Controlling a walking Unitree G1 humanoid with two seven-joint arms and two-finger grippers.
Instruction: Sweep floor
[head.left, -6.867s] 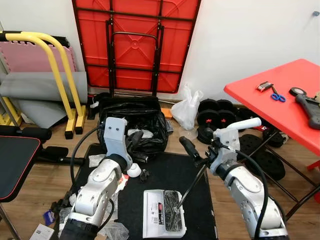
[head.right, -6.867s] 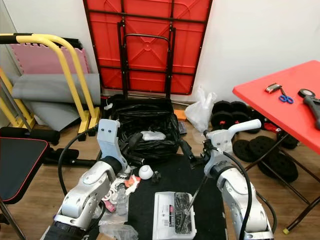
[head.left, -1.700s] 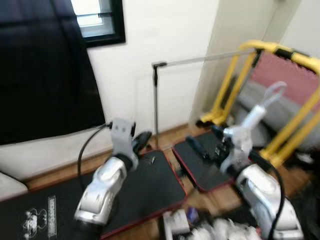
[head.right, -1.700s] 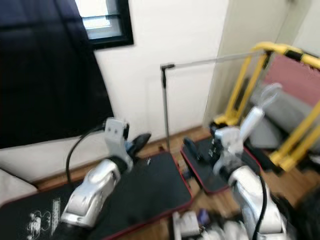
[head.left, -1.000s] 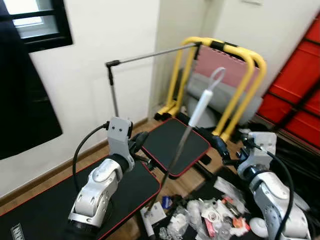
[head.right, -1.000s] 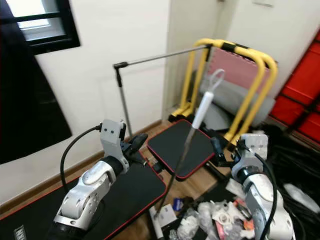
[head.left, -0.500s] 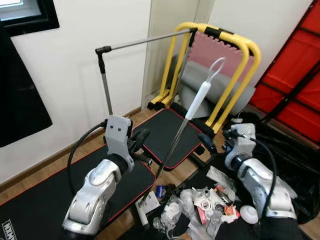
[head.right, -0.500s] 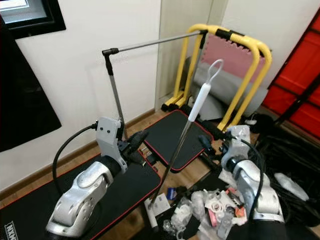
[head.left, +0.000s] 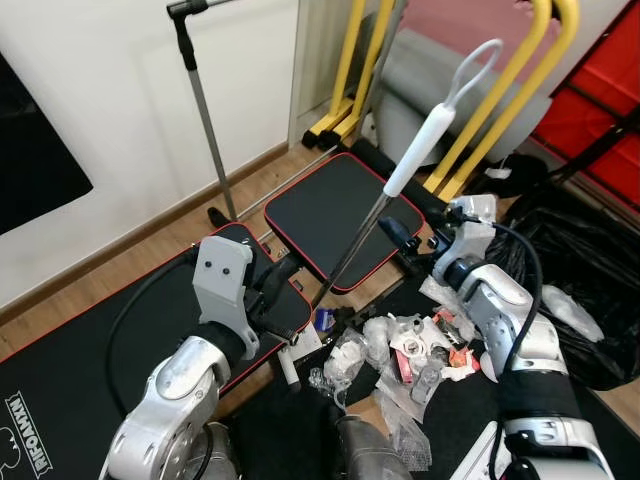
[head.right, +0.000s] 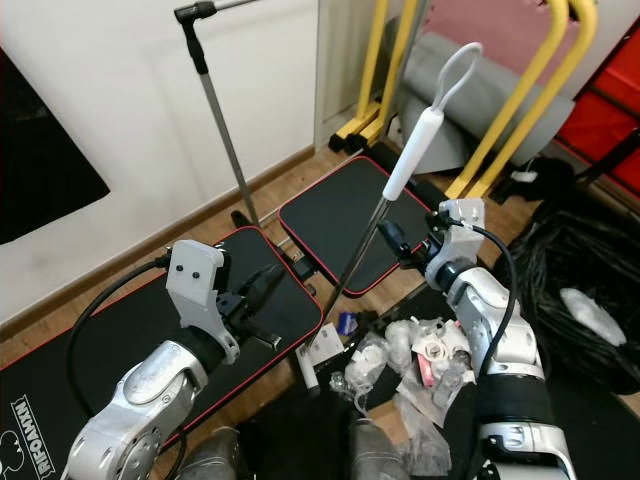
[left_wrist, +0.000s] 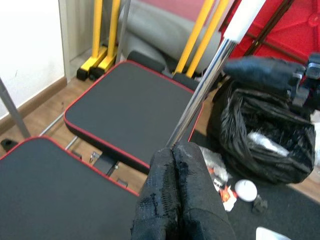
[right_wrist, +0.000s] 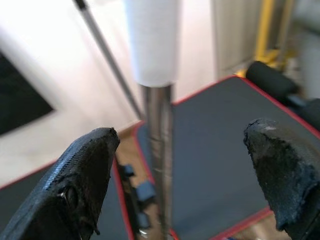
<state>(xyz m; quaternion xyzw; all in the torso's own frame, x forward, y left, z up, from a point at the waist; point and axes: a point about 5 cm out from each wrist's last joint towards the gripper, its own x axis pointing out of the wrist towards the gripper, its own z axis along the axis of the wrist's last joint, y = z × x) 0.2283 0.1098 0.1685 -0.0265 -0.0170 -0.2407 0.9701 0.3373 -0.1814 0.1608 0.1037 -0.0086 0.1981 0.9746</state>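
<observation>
My right gripper should grip its metal handle (head.left: 360, 250) next, just below the sweeper's white grip, to sweep the floor.
The sweeper leans across the middle: a thin metal shaft (head.left: 360, 250) rising to a white grip (head.left: 425, 140) with a loop on top. Its white base (head.left: 292, 362) rests on the floor by a bench pad. My right gripper (head.left: 398, 235) is open and just short of the shaft below the grip, its fingers facing the shaft (right_wrist: 157, 165). My left gripper (head.left: 290, 293) is shut, its fingertips (left_wrist: 175, 160) clear of the shaft. A heap of crumpled plastic and wrappers (head.left: 400, 350) lies on the floor beside the base.
Two black bench pads (head.left: 335, 215) with red trim lie ahead and to the left. A yellow frame (head.left: 520, 80), a grey rolled mat and a metal stand pole (head.left: 205, 130) crowd the back. A black bin bag (head.left: 590, 280) sits at right. Wood floor (head.left: 160, 235) runs along the white wall.
The camera has tilted down and shifted. My right gripper has come in toward the shaft and is now close to it, not yet around it. The left gripper stays by the lower shaft.
</observation>
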